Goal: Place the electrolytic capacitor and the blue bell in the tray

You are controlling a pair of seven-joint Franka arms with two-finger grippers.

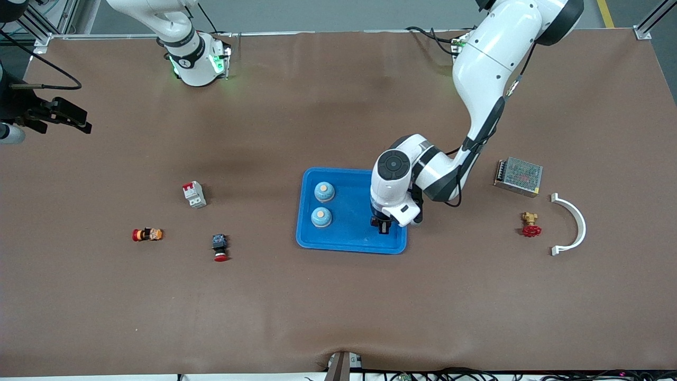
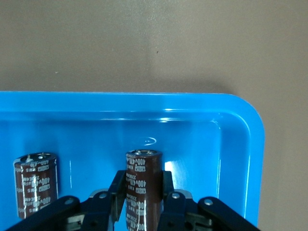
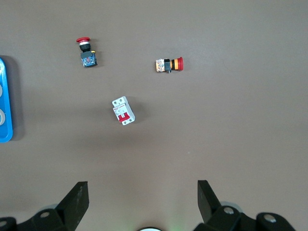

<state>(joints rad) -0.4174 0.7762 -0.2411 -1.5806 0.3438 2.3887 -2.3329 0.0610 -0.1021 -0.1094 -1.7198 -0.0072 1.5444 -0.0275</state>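
Note:
In the left wrist view the brown capacitor sits inside the tray's rim at the level of the tray's bottom, so my left gripper opens next.
The bright-blue tray lies mid-table. Two blue bells sit in its half toward the right arm's end. My left gripper is down inside the tray near the corner toward the left arm's end. In the left wrist view the left gripper is shut on a brown electrolytic capacitor, held lying on its side just above or on the tray floor. A second brown capacitor lies on its side in the tray beside it. My right gripper waits open and empty, high over the table's right-arm end.
Toward the right arm's end lie a white circuit breaker and two red push buttons. Toward the left arm's end are a metal power supply, a red-handled valve and a white curved bracket.

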